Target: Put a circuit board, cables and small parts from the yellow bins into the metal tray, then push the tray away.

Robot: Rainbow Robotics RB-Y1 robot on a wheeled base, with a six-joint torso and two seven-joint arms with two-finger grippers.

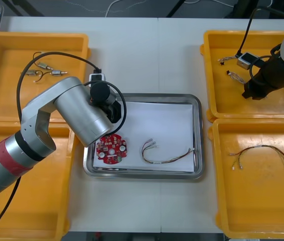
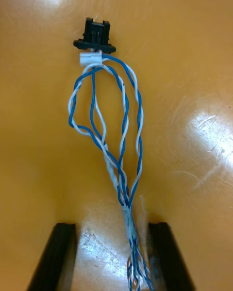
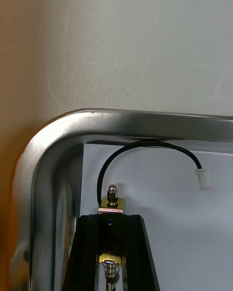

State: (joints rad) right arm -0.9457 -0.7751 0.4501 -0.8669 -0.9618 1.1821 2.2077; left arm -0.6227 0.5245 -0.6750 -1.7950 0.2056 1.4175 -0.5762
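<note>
My right gripper pinches the blue and white cable at its taped section [image 2: 130,222] next, where its parts bunch tightly, since its loops spread wide and slack.
My left gripper [image 3: 111,220] is shut on a small metal part [image 3: 112,201] with a black cable [image 3: 141,148] ending in a white plug, held over the far left corner of the metal tray [image 3: 58,131]. In the front view the left arm [image 1: 89,113] covers that corner. A round red circuit board [image 1: 111,149] and a red and yellow cable [image 1: 164,153] lie on the tray's white inside. My right gripper [image 2: 110,257] stands open low in the far right yellow bin [image 1: 277,108]. A twisted blue and white cable [image 2: 121,126] with a black connector [image 2: 94,34] runs between its fingers.
Small metal parts with leads [image 1: 43,72] lie in the far left bin. A thin cable [image 1: 260,150] lies in the near right bin [image 1: 262,221]. More small pieces [image 1: 234,76] sit in the far right bin beside the right arm. The near left bin [image 1: 41,211] lies under the left arm.
</note>
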